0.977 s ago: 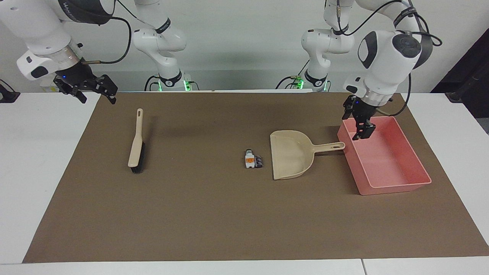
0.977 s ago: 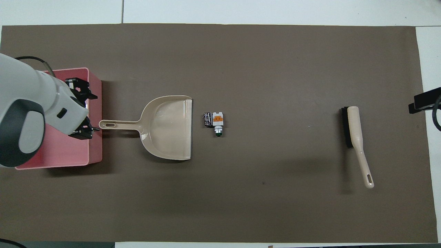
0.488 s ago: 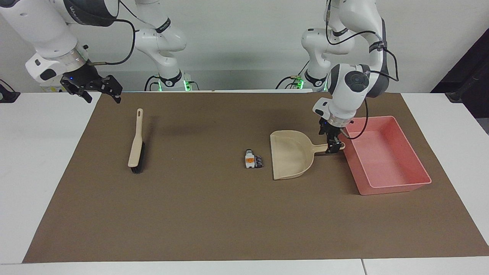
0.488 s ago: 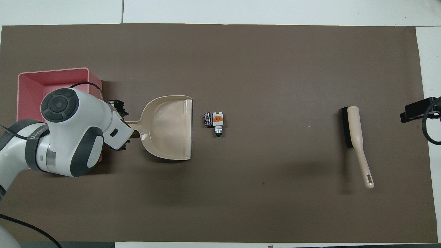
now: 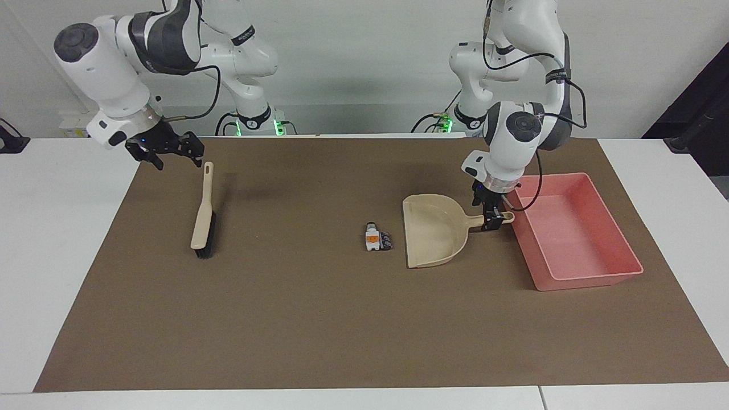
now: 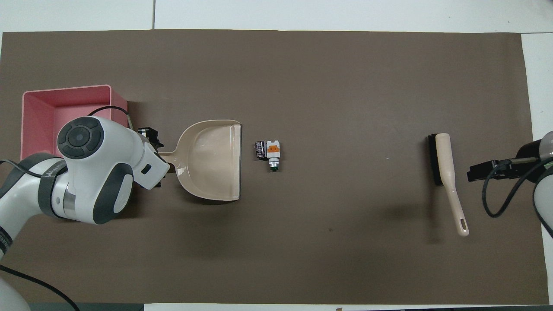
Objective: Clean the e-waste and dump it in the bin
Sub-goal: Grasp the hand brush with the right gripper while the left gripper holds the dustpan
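My right gripper is to grab the brush by its pale handle (image 6: 449, 185) next, and then I will sweep the e-waste (image 6: 268, 154) into the dustpan.
The e-waste lies in the middle of the brown mat: a white scrap with an orange patch (image 5: 372, 238) (image 6: 273, 151) touching a small dark chip (image 5: 386, 240) (image 6: 259, 150). Both sit just off the open mouth of the beige dustpan (image 5: 433, 233) (image 6: 211, 160). The pink bin (image 5: 586, 282) (image 6: 65, 89) stands at the left arm's end, by the dustpan's handle tip. My left gripper (image 5: 492, 219) is down at the dustpan handle near its end. In the overhead view the arm hides most of it. My right gripper (image 5: 175, 155) is open and empty, in the air beside the brush.
A beige brush with black bristles (image 5: 202, 216) (image 6: 445, 168) lies on the mat toward the right arm's end, its handle pointing toward the robots. The brown mat (image 5: 319, 330) covers most of the white table.
My left gripper has come from over the bin down to the dustpan handle. My right gripper has moved from off the mat's edge to beside the brush's bristled end. Nothing on the mat has moved.
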Robot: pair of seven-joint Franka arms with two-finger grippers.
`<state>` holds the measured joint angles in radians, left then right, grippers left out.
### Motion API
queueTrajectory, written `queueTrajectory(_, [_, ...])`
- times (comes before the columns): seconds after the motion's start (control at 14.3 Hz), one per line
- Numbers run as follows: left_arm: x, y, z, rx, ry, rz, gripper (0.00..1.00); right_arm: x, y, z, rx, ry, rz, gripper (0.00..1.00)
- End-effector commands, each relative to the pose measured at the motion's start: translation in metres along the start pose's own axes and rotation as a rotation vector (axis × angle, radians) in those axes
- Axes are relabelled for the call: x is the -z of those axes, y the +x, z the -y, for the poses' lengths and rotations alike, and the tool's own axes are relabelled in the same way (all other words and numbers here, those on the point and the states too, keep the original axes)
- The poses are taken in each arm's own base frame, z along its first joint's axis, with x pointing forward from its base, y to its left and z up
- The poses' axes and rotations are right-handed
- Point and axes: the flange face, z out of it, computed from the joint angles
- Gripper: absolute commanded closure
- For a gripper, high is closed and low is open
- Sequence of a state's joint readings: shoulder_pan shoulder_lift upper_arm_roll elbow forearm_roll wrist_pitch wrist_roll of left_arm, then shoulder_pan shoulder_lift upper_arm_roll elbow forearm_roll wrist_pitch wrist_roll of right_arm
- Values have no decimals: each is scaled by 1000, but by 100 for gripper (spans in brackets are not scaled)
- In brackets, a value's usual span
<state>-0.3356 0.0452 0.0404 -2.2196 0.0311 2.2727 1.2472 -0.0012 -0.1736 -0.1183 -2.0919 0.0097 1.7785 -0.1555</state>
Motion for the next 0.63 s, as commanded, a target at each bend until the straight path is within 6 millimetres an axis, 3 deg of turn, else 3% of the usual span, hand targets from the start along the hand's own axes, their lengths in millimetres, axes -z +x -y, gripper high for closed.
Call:
queueTrajectory(0.0, [-10,6,-8,-1,30,5,11,-49,-13,-4,32,17,0,1])
queueTrajectory(0.28, [-16,15,-11,9,27,5,13,-98,-13,-14,42,20,27,1])
queueTrajectory(0.35, [-16,16,-11,8,27,5,24,-108,-15,-17,43,20,21,1])
queueTrajectory(0.49, [-13,15,-9,10,28,6,73,-128,-20,-21,32,19,19,1])
queueTrajectory(0.56, [-13,14,-8,10,27,6,91,-134,-22,-21,35,19,17,1])
